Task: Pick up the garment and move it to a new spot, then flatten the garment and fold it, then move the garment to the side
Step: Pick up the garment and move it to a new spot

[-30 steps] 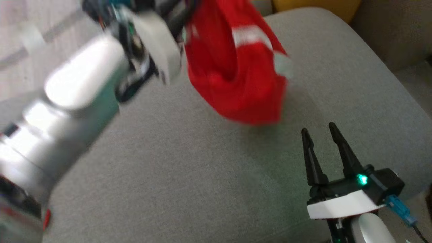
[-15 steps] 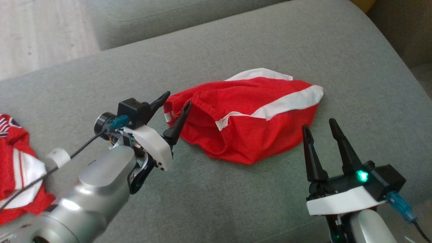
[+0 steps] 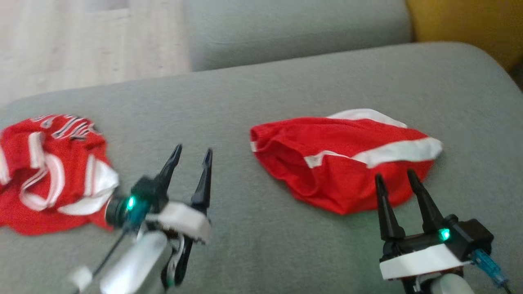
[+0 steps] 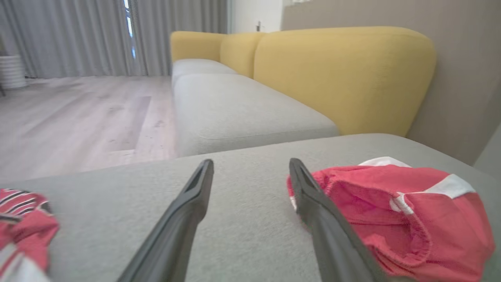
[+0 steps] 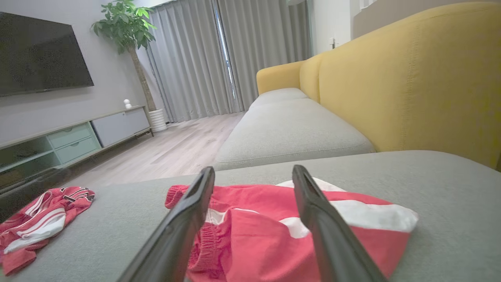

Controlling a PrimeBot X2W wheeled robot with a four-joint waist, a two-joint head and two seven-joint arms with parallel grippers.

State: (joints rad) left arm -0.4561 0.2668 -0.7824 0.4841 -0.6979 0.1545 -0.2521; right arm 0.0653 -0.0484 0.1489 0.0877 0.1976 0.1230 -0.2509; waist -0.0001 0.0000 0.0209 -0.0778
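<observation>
Next, to pick up the garment, my right gripper grabs the hem end of its white stripe (image 5: 409, 218), which sticks up while the red cloth below sags loosely.
The garment (image 3: 343, 163), red shorts with white side stripes, lies crumpled on the grey sofa cushion (image 3: 245, 102). It also appears in the left wrist view (image 4: 399, 211) and the right wrist view (image 5: 274, 231). My left gripper (image 3: 192, 157) stands open to the garment's left, apart from it, holding nothing; in its own view (image 4: 250, 166) the right finger lines up with the waistband end. My right gripper (image 3: 394, 177) is open at the garment's near edge, its fingers over the red cloth (image 5: 252, 172).
A second red garment (image 3: 49, 167) with white trim lies bunched at the cushion's left end (image 5: 39, 223). Yellow sofa backs (image 4: 344, 74) rise behind. Wooden floor (image 3: 81, 45) lies beyond the cushion's far left edge.
My left gripper opened and let go of the garment, which dropped onto the cushion, then drew back to the left. The head camera has shifted. The right gripper has stayed open.
</observation>
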